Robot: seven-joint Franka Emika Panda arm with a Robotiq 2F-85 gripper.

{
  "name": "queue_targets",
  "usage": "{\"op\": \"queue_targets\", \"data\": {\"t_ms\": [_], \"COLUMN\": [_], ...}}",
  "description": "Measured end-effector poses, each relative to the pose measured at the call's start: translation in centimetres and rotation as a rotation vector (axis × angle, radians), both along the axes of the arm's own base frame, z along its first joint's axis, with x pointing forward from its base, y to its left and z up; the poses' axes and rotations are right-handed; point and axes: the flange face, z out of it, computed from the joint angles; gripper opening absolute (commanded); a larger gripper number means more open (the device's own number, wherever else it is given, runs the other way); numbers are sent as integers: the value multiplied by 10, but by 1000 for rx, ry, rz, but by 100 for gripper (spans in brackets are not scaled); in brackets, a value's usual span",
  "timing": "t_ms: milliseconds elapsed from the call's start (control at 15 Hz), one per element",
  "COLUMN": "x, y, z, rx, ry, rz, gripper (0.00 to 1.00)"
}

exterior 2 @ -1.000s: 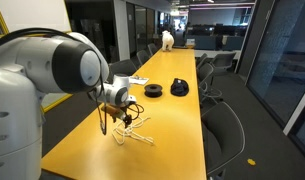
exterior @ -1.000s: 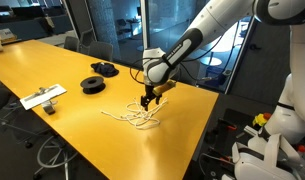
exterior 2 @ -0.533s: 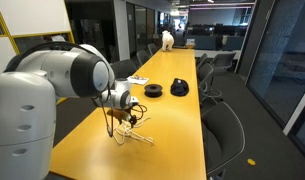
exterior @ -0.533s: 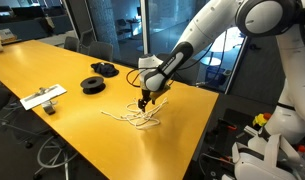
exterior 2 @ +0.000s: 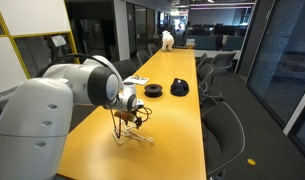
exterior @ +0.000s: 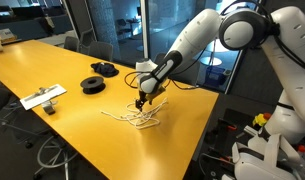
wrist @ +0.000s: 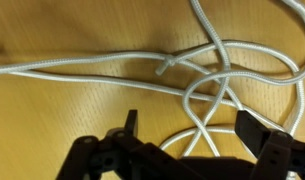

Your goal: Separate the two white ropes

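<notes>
My gripper's fingers are above the cords, so it isn't time to close on the crossing [exterior: 143,108] [wrist: 201,124] yet. I should first bring my gripper down.
The two white ropes [exterior: 135,119] lie tangled in loose loops on the yellow table, also seen from the other side [exterior 2: 134,134]. In the wrist view the ropes [wrist: 197,90] cross one another several times, with a frayed end near the middle. My gripper [exterior: 142,102] hangs just above the tangle, open. Its two black fingers straddle a crossing of the cords in the wrist view, the gripper [wrist: 187,125] holding nothing. In an exterior view the gripper [exterior 2: 128,120] is partly hidden behind the arm's wrist.
A black round spool and a crumpled dark cloth lie farther back on the yellow table [exterior: 52,65]. A flat white-grey board [exterior: 42,97] with a clip sits near one table edge. Office chairs [exterior 2: 224,125] line the table's side.
The arm has shifted slightly, bringing the gripper a little lower and closer over the rope tangle. The jaws stay open and the ropes have not moved.
</notes>
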Motion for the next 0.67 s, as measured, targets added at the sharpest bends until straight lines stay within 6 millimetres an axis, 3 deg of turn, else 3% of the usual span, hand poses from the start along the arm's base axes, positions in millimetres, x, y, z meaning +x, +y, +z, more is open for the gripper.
{"op": "queue_targets", "data": {"t_ms": [667], "x": [10], "y": [-15], "z": [-27], "rx": [-7], "ry": [22], "rz": [-13], "gripper": [100]}}
